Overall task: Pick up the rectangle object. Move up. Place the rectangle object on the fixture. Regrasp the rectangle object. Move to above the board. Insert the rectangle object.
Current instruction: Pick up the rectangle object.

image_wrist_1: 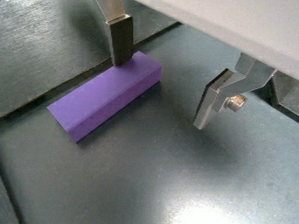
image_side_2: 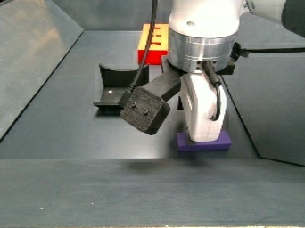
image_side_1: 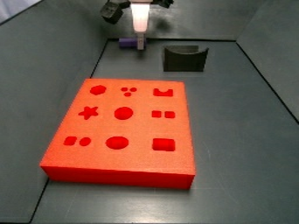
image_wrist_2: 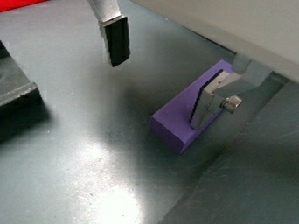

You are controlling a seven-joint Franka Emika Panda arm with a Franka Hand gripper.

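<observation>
The rectangle object needs to go on the fixture. My gripper will next grab it by its end for that.
The rectangle object, a small purple block, lies flat on the dark floor in both wrist views. My gripper hangs open just over it. One finger stands at the block's end, while the other finger is apart over bare floor. Nothing sits between the pads. In a side view the gripper is right above the purple block. The dark fixture stands beside it, and the red board lies nearer the front.
Grey walls enclose the floor on the sides and back. The fixture sits a short way from the block, with the board behind it. A dark camera mount juts out from the wrist.
</observation>
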